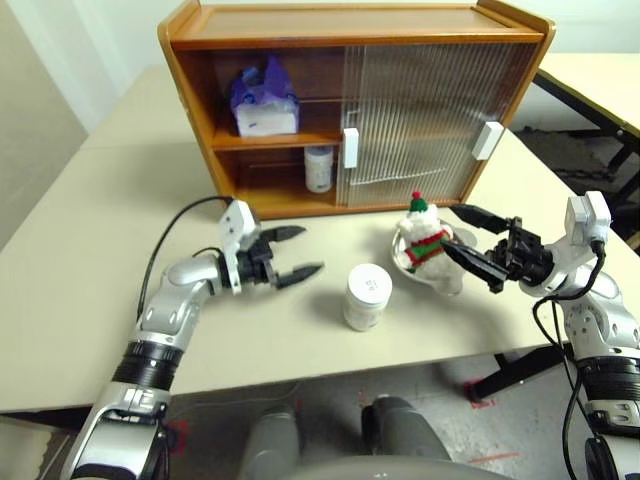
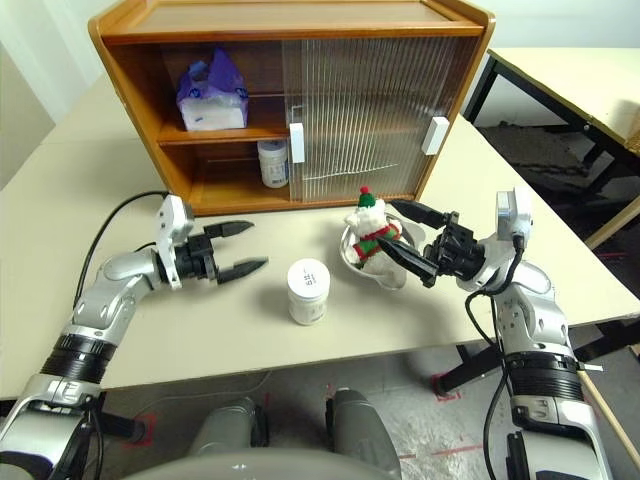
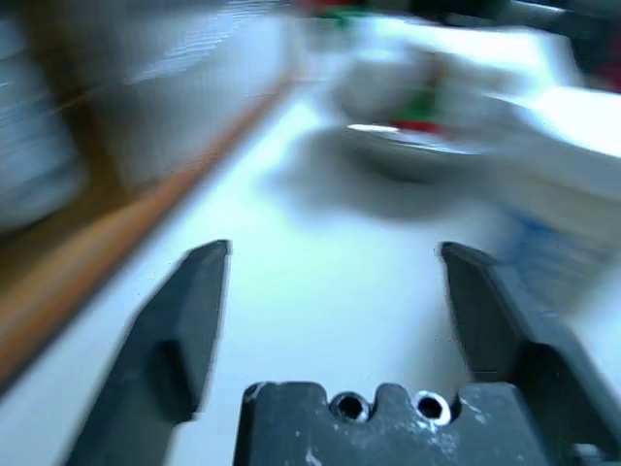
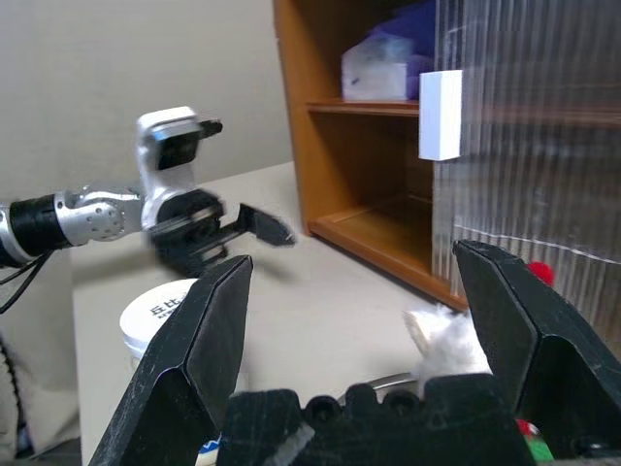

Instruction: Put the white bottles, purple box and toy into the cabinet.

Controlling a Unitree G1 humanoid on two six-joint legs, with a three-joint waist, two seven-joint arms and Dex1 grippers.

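Observation:
The white bottle on the tabletop needs to go into the cabinet, so my left gripper should grab it next by its round body.
The cabinet stands at the back of the table, its left half open. On its upper shelf lies the purple box, and one white bottle stands on the lower shelf. A second white bottle stands on the table in front. The toy sits in a silver bowl to its right. My left gripper is open and empty, left of the table bottle and pointing toward it. My right gripper is open, its fingers just right of the toy, apart from it.
Both ribbed sliding doors cover the cabinet's right half. A second table stands at the back right. The table's front edge runs just below both arms.

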